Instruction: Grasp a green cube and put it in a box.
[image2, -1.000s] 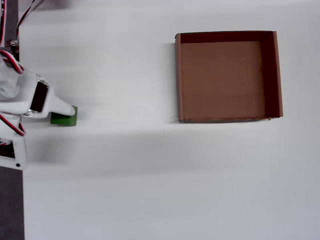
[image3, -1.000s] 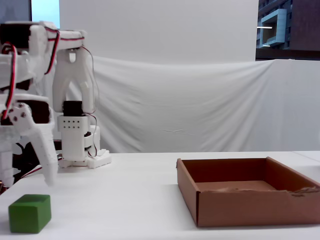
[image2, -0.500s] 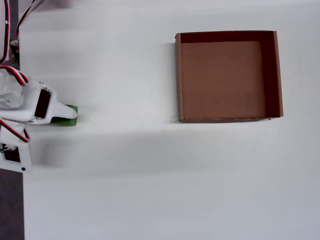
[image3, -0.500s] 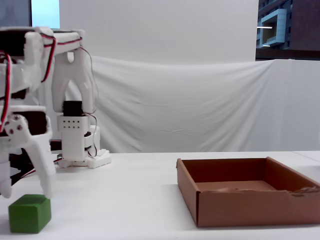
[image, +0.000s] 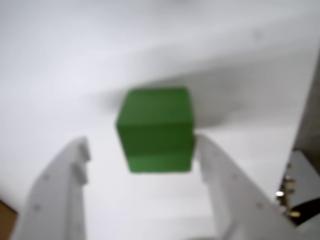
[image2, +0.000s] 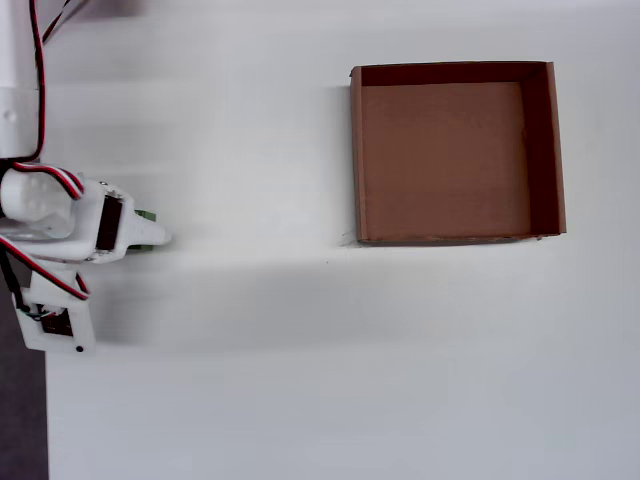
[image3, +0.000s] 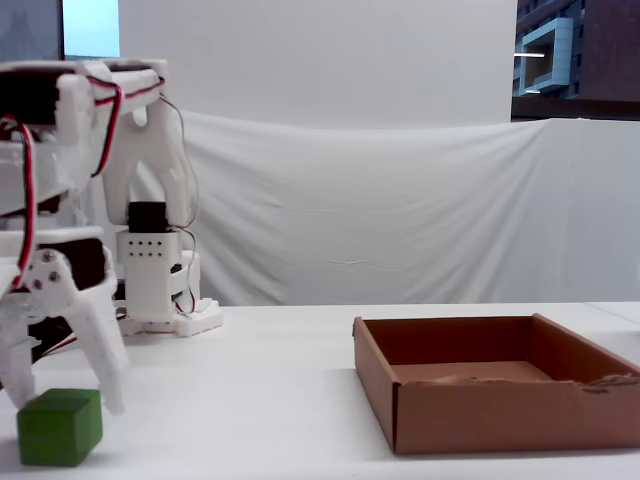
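Note:
The green cube (image: 156, 130) has to go in the box, so the robot's gripper will grab it by its two opposite sides next.
The green cube (image: 156, 130) sits on the white table between my two white fingers. The gripper (image: 141, 144) is open: the right finger is at the cube's side and the left finger stands clearly apart from it. In the fixed view the cube (image3: 60, 427) rests on the table at the far left, with the gripper (image3: 65, 400) lowered over it, fingers spread. In the overhead view only green slivers of the cube (image2: 146, 216) show under the arm. The brown cardboard box (image2: 356, 150) stands empty far to the right, and its front wall also shows in the fixed view (image3: 500, 415).
The arm's base (image3: 160, 290) stands behind the gripper with red and black wires. A white cloth backdrop (image3: 400, 220) hangs behind the table. In the overhead view the table's left edge (image2: 44, 420) runs close beside the arm.

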